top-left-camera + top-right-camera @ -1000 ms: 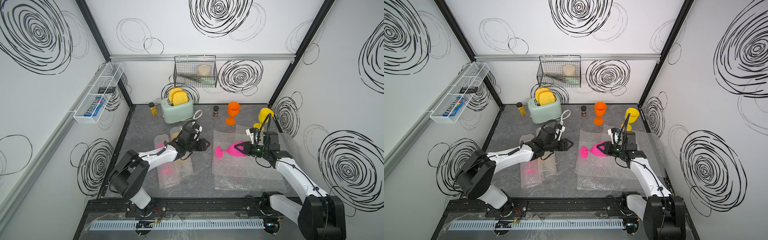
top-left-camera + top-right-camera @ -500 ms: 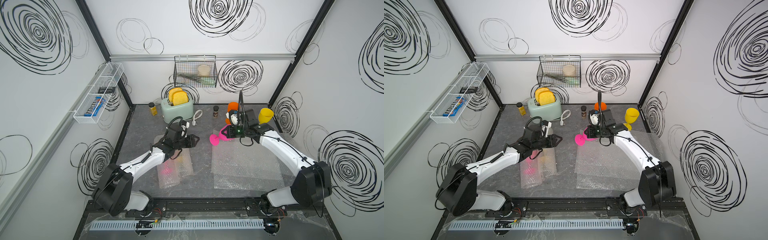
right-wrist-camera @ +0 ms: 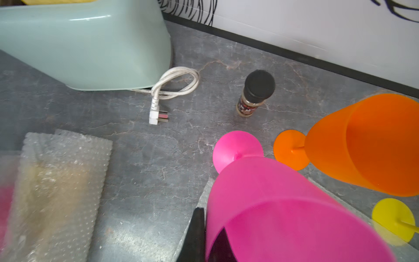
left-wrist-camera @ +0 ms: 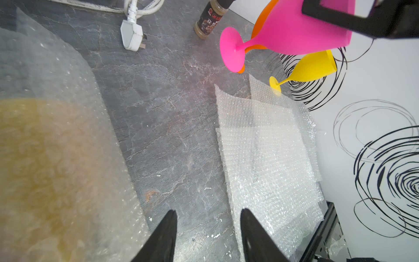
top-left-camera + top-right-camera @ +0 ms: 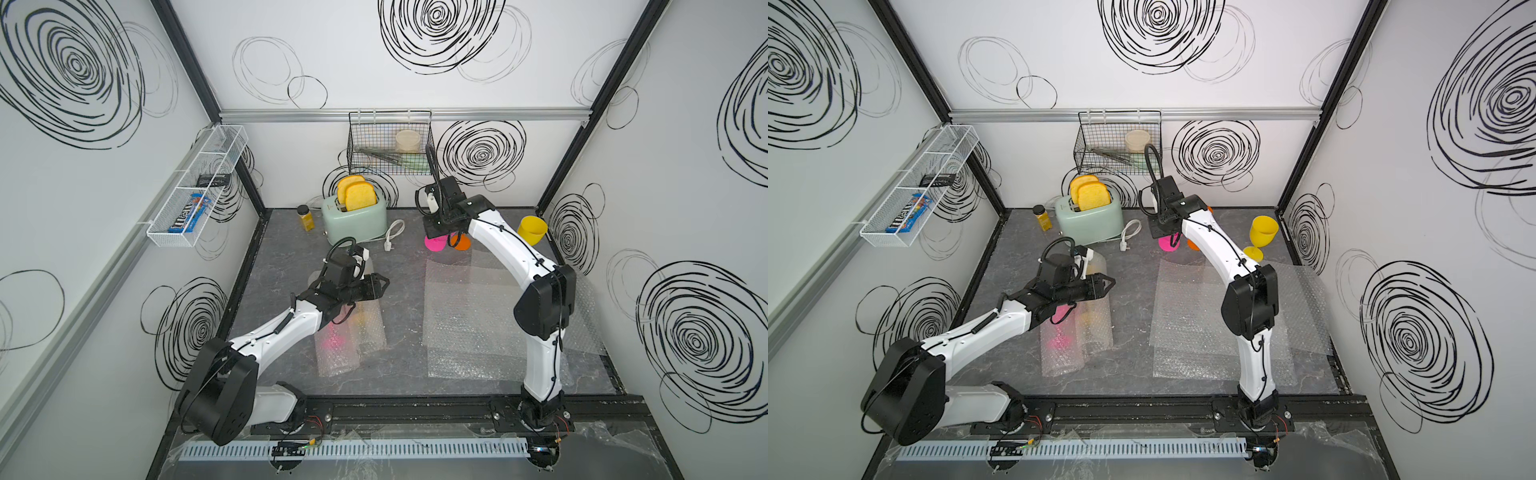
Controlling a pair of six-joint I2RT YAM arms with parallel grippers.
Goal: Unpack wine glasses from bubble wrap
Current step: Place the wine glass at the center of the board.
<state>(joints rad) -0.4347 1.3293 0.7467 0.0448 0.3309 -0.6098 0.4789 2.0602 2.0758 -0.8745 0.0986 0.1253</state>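
Observation:
I need to keep my right gripper closed on the hot pink wine glass (image 5: pixel 435 244): it hangs tilted, its foot above the table, and would drop and tip if released. I should lower it about 6 cm and move it about 3 cm outward first, then let go.
My right gripper (image 5: pixel 436 227) (image 3: pixel 209 223) is shut on the rim of a hot pink wine glass (image 5: pixel 435 244) (image 5: pixel 1170 244) (image 3: pixel 283 204), one finger inside the bowl and one outside. It hangs tilted at the back, foot down beside the standing orange wine glass (image 5: pixel 462 242) (image 3: pixel 367 145). A yellow wine glass (image 5: pixel 532 230) (image 5: pixel 1263 230) stands at the back right. My left gripper (image 5: pixel 384 284) (image 4: pixel 207 212) is open and empty above two bubble wrap tubes, one showing pink (image 5: pixel 336 345), one yellow (image 5: pixel 368 324) (image 4: pixel 45 158).
Flat bubble wrap sheets (image 5: pixel 469 316) (image 4: pixel 267 158) lie overlapped on the right half of the table. A mint toaster (image 5: pixel 355 216) with its white plug (image 5: pixel 392 237), a yellow spice jar (image 5: pixel 306 217) and a dark-lidded jar (image 3: pixel 254 95) stand along the back.
My right arm carried the pink wine glass from the table's middle to the back beside the orange one, turning it from lying sideways to foot down. My left arm drew back toward the front left.

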